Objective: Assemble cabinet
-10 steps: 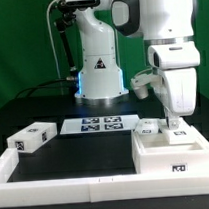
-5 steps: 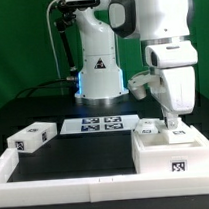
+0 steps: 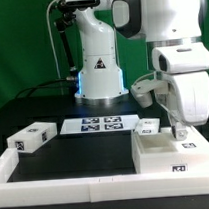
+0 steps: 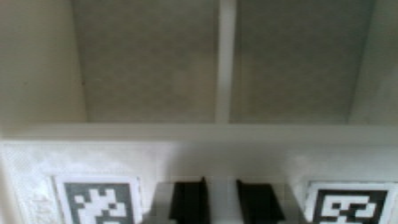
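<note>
The cabinet body's lower edge rests flat beside the low white rim in the exterior view, so I should open my gripper.
The cabinet body [image 3: 171,155], a large white box with tags, sits at the front of the exterior view's right. My gripper [image 3: 175,126] comes straight down onto its top edge. In the wrist view my gripper [image 4: 217,202] has its dark fingers [image 4: 185,202] close together with a thin white strip of the body's wall between them. Tags [image 4: 98,203] flank the fingers, and the body's inner compartments and divider [image 4: 228,60] lie beyond. A small white piece [image 3: 147,126] rests at the body's far corner. A white tagged block [image 3: 30,138] lies on the exterior view's left.
The marker board [image 3: 99,124] lies flat in the middle of the black table, in front of the robot base [image 3: 99,73]. A low white rim [image 3: 58,191] runs along the table's front edge.
My wrist has moved a little toward the exterior view's right while staying on the cabinet body. The tag on the body's front face has changed its look slightly. The block on the left has not moved.
</note>
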Motion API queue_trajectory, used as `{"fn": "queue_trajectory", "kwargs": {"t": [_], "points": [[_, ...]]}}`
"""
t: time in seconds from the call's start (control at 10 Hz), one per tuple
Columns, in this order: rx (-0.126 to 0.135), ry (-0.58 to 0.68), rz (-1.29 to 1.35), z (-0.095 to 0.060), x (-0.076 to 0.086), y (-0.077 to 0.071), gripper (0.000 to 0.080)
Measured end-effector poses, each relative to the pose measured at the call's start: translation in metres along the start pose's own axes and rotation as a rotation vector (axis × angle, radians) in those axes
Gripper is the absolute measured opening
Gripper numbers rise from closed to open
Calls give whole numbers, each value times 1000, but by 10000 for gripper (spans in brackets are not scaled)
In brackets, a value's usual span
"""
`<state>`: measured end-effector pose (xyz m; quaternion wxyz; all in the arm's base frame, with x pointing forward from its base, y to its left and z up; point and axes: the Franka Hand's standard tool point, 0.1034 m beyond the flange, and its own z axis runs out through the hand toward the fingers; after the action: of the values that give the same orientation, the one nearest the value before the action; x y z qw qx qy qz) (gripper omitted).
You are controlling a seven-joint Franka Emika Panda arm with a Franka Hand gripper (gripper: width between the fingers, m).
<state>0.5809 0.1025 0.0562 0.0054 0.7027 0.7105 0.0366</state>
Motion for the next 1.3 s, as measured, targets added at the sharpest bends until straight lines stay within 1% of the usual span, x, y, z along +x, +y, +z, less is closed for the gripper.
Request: {"fn": "queue_trajectory", "kwargs": {"t": [0.2, 0.3, 0.5, 0.6, 0.7, 0.8, 0.9, 1.0, 1.1, 1.2, 1.3], "points": [[45, -6, -14, 0, 0, 0, 72], [56, -11, -12, 0, 0, 0, 72], [51, -10, 1, 1, 1, -1, 72], [51, -11, 1, 1, 1, -2, 169], [52, -11, 0, 1, 1, -2, 305], [54, -12, -1, 1, 1, -1, 305], [52, -12, -3, 0, -1, -1, 505], [52, -13, -4, 0, -1, -1, 640], [51, -15, -6, -1, -2, -1, 640], [47, -19, -8, -6, -2, -6, 769], [41, -23, -11, -12, -2, -13, 790]]}}
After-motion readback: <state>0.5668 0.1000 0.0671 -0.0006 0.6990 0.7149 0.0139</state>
